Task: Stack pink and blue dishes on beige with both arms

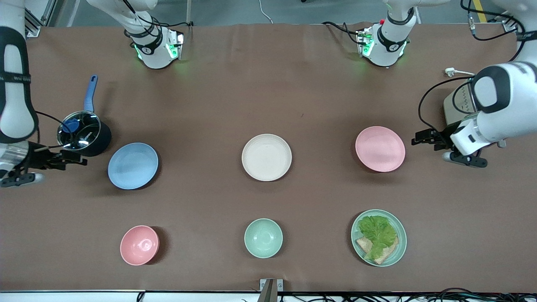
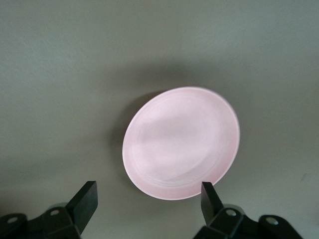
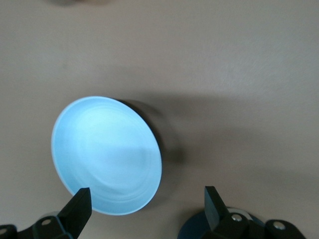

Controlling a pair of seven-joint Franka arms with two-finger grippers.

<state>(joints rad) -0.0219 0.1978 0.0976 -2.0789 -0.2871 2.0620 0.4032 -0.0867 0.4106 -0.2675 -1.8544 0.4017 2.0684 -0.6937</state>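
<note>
The blue plate should be grabbed by its rim point(image 1: 110, 164) next with my right gripper, so it can be stacked on the beige plate point(image 1: 267, 157).
The beige plate point(image 1: 267, 157) lies in the middle of the table with nothing on it. The pink plate point(image 1: 380, 148) lies toward the left arm's end, the blue plate point(image 1: 133, 165) toward the right arm's end. My left gripper point(image 1: 419, 138) hangs open just outside the pink plate's rim, and in the left wrist view the pink plate point(image 2: 182, 142) lies just ahead of the open gripper point(image 2: 148, 191). My right gripper point(image 1: 82, 159) is open beside the blue plate. In the right wrist view the blue plate point(image 3: 107, 154) reaches one fingertip point(image 3: 79, 199) of the open gripper point(image 3: 147, 195). Neither gripper holds anything.
A dark pot point(image 1: 82, 134) with a glass lid and blue handle stands right by the right gripper. A metal appliance point(image 1: 459, 105) sits under the left arm. Nearer the camera are a small pink bowl point(image 1: 139, 245), a mint bowl point(image 1: 263, 237) and a green plate with lettuce and bread point(image 1: 379, 237).
</note>
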